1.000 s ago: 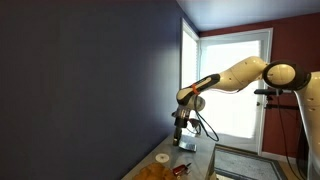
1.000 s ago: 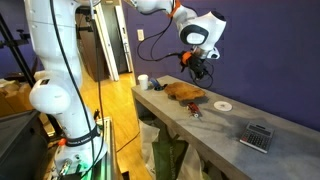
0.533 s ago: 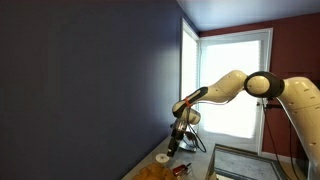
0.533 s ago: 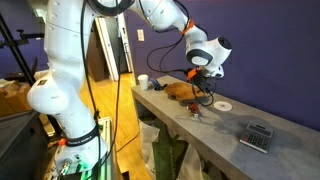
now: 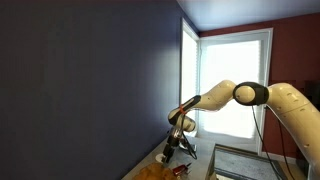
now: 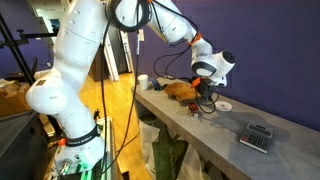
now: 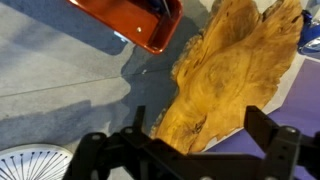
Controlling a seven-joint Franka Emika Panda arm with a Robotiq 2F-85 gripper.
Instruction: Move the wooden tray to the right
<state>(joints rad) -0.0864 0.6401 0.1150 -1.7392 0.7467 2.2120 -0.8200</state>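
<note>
My gripper should move about 4 cm outward and come down about 3 cm before it closes on the tray's rim at the tray's near end, since my open fingers are still above the tray's rim.
The wooden tray [image 7: 235, 60] is orange-brown with an irregular grained shape and lies on the grey table, filling the upper right of the wrist view. It also shows in both exterior views [image 6: 182, 90] [image 5: 150, 172]. My gripper [image 7: 205, 130] is open and empty, its two black fingers straddling the tray's near end from just above. In the exterior views the gripper [image 6: 207, 100] [image 5: 172, 150] hangs low over the table at the tray's end nearest the white disc.
A small red object [image 7: 135, 20] [image 6: 195, 112] lies beside the tray. A white round disc [image 6: 222, 104] [image 7: 30, 165] lies close by. A calculator [image 6: 259, 136] sits further along the table and a white cup [image 6: 143, 82] stands at the other end. A dark wall runs behind.
The arm has come down from high above the table. The gripper now sits low over the end of the tray, still open.
</note>
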